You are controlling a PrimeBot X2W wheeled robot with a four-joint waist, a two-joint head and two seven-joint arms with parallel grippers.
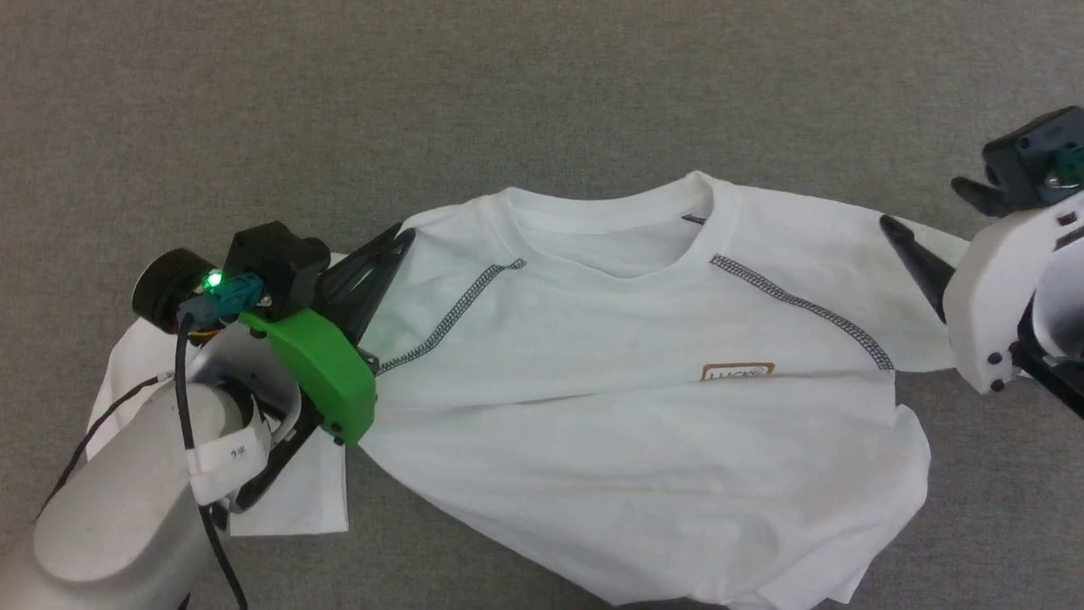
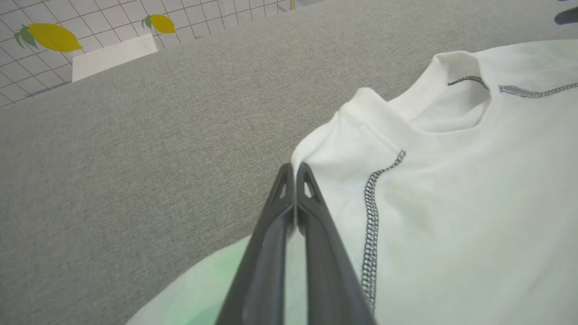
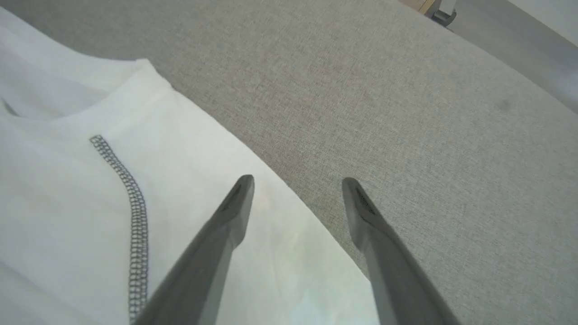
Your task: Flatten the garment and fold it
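Next, my right gripper grabs the white shirt's shoulder edge (image 1: 865, 212) beside the zigzag seam (image 1: 810, 306), to flatten and fold the shirt.
The garment (image 1: 610, 407), a white shirt with dark zigzag seams and a small brown-edged chest patch (image 1: 738, 371), lies front-up on the grey cloth surface (image 1: 508, 93), collar toward the far side. My left gripper (image 1: 400, 237) is shut on the garment's shoulder edge; in the left wrist view its fingertips (image 2: 295, 169) meet at the fabric's rim, next to a seam (image 2: 371, 212). My right gripper (image 1: 920, 202) stands open at the other shoulder. In the right wrist view one fingertip (image 3: 246, 183) is over the garment (image 3: 67, 203) and the other over bare grey cloth.
A long sleeve (image 1: 288, 500) lies bent under my left forearm. Beyond the surface's far edge, the left wrist view shows a lemon-patterned tiled area (image 2: 49, 38) and a flat white piece (image 2: 113, 56). Bare grey cloth (image 3: 406, 113) stretches beyond the collar.
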